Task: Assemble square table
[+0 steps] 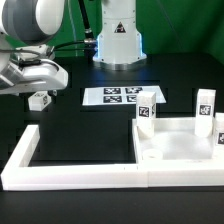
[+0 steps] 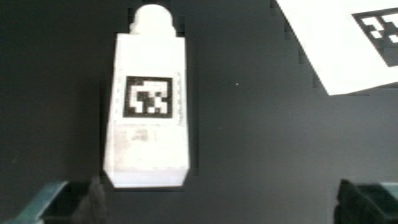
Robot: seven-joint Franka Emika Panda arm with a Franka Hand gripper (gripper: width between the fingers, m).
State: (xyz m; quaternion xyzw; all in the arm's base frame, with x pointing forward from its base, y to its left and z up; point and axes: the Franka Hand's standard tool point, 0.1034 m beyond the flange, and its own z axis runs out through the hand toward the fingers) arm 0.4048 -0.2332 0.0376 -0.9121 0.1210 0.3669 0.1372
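Observation:
My fingers are above and short of the white leg's near end (image 1: 39,101) (image 2: 148,172), so closing now would miss. My gripper comes down toward that end, then closes there.
The square table's white slab (image 1: 178,148) lies at the exterior view's right, inside the border wall. Three tagged white legs stand upright at its corners (image 1: 146,112), (image 1: 205,104), (image 1: 221,130). A fourth white leg (image 1: 40,99) lies on the black table at the exterior view's left. In the wrist view this leg (image 2: 150,100) lies flat, tag up, with its rounded tip pointing away from the gripper. My gripper (image 1: 38,86) hovers just above it, open and empty. In the wrist view the gripper (image 2: 210,205) has dark fingertips (image 2: 43,205) far apart, and the leg's near end sits between them, closer to one finger.
The marker board (image 1: 122,96) lies at the table's middle back; its corner shows in the wrist view (image 2: 347,45). The long white L-shaped border wall (image 1: 60,172) runs along the front and the exterior view's left. The robot base (image 1: 118,35) stands at the back.

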